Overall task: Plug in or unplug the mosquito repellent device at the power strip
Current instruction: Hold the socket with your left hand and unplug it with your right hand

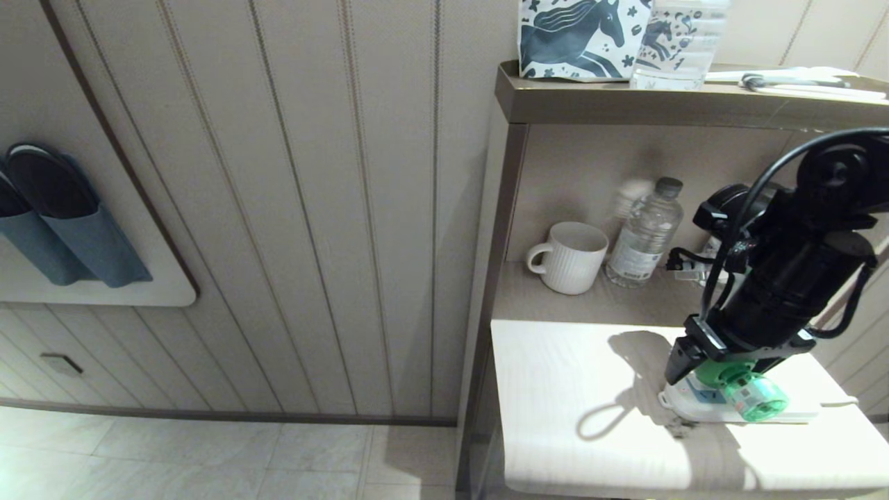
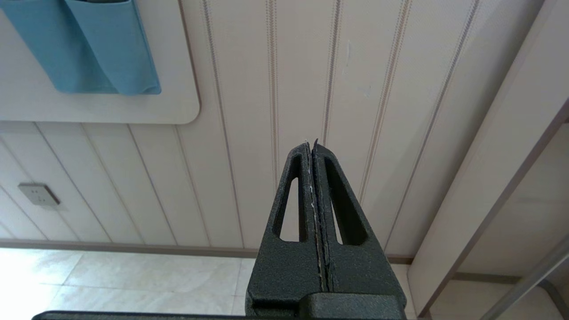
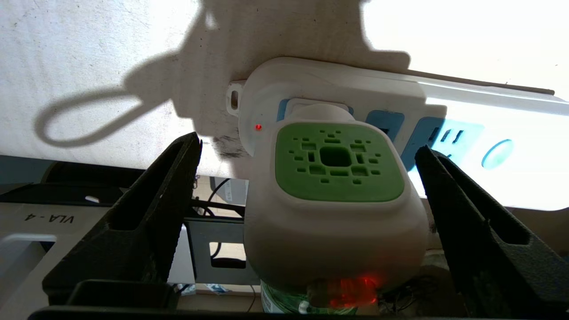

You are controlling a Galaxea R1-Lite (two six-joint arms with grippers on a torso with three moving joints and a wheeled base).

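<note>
My right gripper's fingers are on either side of the device's head, so I should close my right gripper now. Closing now would catch the device's head.
The mosquito repellent device [image 3: 338, 186], a white head with a green vented face above a green bottle, is plugged into the end socket of the power strip [image 3: 444, 102]. A red light glows at its base. My right gripper [image 3: 307, 144] is open, one finger on each side of the device's head with a gap on both sides. In the head view the device [image 1: 753, 397] lies along the white power strip [image 1: 799, 415] on the white tabletop, with my right gripper [image 1: 694, 371] just over its head. My left gripper [image 2: 311, 144] is shut and empty, parked facing the panelled wall.
A white ribbed mug [image 1: 573, 257] and a clear water bottle [image 1: 646, 232] stand on the shelf behind the tabletop [image 1: 555, 389]. The upper ledge holds a horse-patterned bag [image 1: 583, 35] and another bottle [image 1: 677, 42]. Slippers [image 1: 62, 215] hang in a wall pocket at far left.
</note>
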